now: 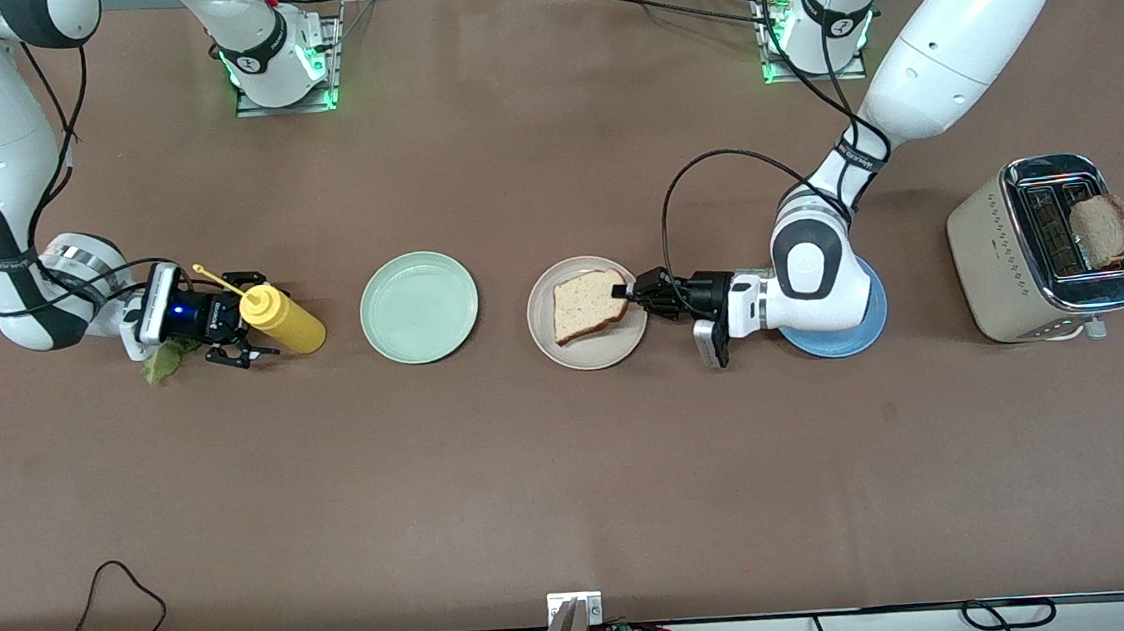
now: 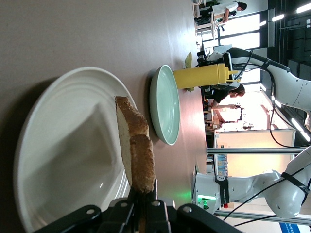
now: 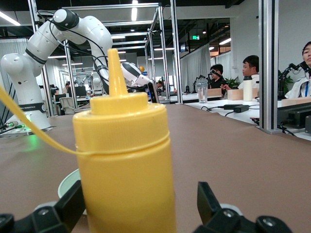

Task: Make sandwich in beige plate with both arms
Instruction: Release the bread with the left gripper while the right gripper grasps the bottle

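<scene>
The robot's right gripper should next squeeze sauce onto the toast on the beige plate [image 1: 605,354], so it should grab the yellow squeeze bottle by its body [image 1: 296,324].
One toast slice [image 1: 586,306] lies over the beige plate [image 1: 605,354] at mid-table. My left gripper [image 1: 633,295] is shut on the edge of the slice that faces the left arm's end. In the left wrist view the fingers [image 2: 130,206] pinch the crust of the toast [image 2: 136,145] over the plate [image 2: 63,145]. A second toast slice [image 1: 1104,229] sticks out of the toaster [image 1: 1004,261]. The lettuce leaf [image 1: 162,362] lies on the table under my right gripper [image 1: 246,317]. That gripper is open around the yellow squeeze bottle [image 1: 283,319], with its fingers [image 3: 210,206] on either side of the bottle [image 3: 121,160].
A mint-green plate [image 1: 419,307] sits between the bottle and the beige plate. A blue plate [image 1: 840,342] lies under my left wrist. The toaster stands at the left arm's end of the table.
</scene>
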You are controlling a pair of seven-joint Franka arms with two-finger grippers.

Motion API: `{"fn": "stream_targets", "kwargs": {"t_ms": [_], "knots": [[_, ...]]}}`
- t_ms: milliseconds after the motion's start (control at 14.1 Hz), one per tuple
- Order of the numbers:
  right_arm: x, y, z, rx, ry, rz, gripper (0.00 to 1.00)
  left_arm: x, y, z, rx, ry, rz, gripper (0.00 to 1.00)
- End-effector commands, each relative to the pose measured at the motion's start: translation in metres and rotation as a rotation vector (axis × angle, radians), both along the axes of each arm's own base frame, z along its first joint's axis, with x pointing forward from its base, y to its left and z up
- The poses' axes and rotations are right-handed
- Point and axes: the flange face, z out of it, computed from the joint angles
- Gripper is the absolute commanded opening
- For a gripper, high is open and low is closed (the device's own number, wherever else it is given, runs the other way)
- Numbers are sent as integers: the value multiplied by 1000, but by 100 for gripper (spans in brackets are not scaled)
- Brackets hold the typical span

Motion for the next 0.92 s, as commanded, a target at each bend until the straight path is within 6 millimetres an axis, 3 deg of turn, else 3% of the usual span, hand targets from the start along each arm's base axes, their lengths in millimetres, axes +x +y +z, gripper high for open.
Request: {"fn": "stream_targets", "kwargs": {"t_ms": [0,142,212,283,354,425,567,779,850], "knots": [[5,7,-5,23,-39,-7,100,-6,-8,-5,-33,19,31,0],[4,12,-8,26,-35,-2,100,-10,-10,-9,-31,40,32,2],[5,15,-8,26,-36,1,100,-10,-10,-9,-31,48,33,10],[5,16,-8,26,-36,3,100,-10,-10,-9,-30,52,35,31],[5,16,-8,28,-36,5,100,-9,-9,-8,-25,48,39,74],[6,18,-7,28,-37,8,100,-8,-5,-2,-22,36,38,100],[6,21,-7,30,-38,13,95,-5,-1,10,-10,14,35,100],[6,20,-6,28,-39,13,41,-4,9,30,13,-17,28,100],[6,20,-5,27,-40,15,35,-2,13,33,39,-28,2,100]]}}
